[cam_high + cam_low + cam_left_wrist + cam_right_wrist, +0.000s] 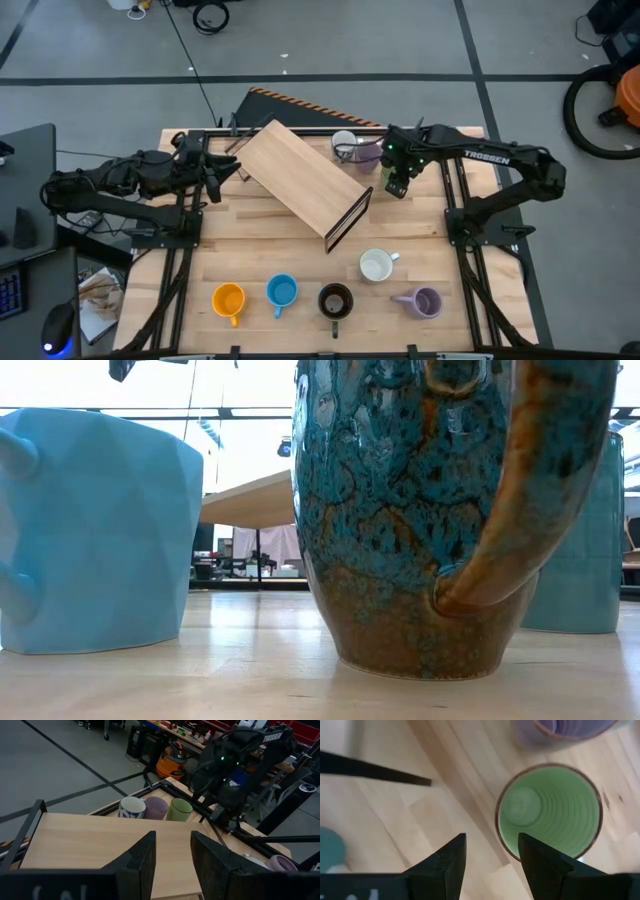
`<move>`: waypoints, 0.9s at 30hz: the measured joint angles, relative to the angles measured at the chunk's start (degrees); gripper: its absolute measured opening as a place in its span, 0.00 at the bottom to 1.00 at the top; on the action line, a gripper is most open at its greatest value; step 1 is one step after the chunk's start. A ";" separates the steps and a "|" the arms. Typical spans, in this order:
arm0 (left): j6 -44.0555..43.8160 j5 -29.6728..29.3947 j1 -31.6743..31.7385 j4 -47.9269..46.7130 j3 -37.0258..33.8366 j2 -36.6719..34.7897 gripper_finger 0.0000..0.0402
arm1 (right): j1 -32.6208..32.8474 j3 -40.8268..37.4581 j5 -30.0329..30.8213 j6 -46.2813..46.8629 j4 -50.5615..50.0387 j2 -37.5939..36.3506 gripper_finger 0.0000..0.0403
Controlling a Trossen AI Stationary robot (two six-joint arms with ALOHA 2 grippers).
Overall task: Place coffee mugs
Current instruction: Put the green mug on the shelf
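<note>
My right gripper is supposed to grip the green mug by its rim (500, 820) next, so that it can place the mug on the wooden shelf.
Five mugs stand on their bases along the table's near side: orange (229, 298), light blue (282, 292), dark brown (335, 299), white (376, 265) and lavender (425, 302). Three more stand together at the far edge: the white patterned mug (132, 807), a second lavender mug (156, 807) and the green mug (179, 810). My right gripper (395, 185) hangs open above the green mug (547, 815), pointing down. One finger is over its rim and the other is outside it. My left gripper (172, 837) is open beside the wooden shelf's left end.
A wooden shelf (300, 180) on black metal legs (350, 220) stands slanted across the table's middle. Bare tabletop (260, 245) lies between it and the near row of mugs. The low view is filled by the light blue mug (95, 530) and the dark glazed mug (420, 510).
</note>
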 joint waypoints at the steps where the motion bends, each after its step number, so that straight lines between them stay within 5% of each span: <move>1: 0.06 0.00 0.00 0.00 0.00 0.00 0.32 | -0.03 -0.62 0.00 -0.39 0.43 -0.01 0.46; 27: 0.28 -0.02 -0.02 -0.01 -0.02 0.02 0.32 | 0.32 -12.09 5.22 -9.88 12.95 -0.10 0.22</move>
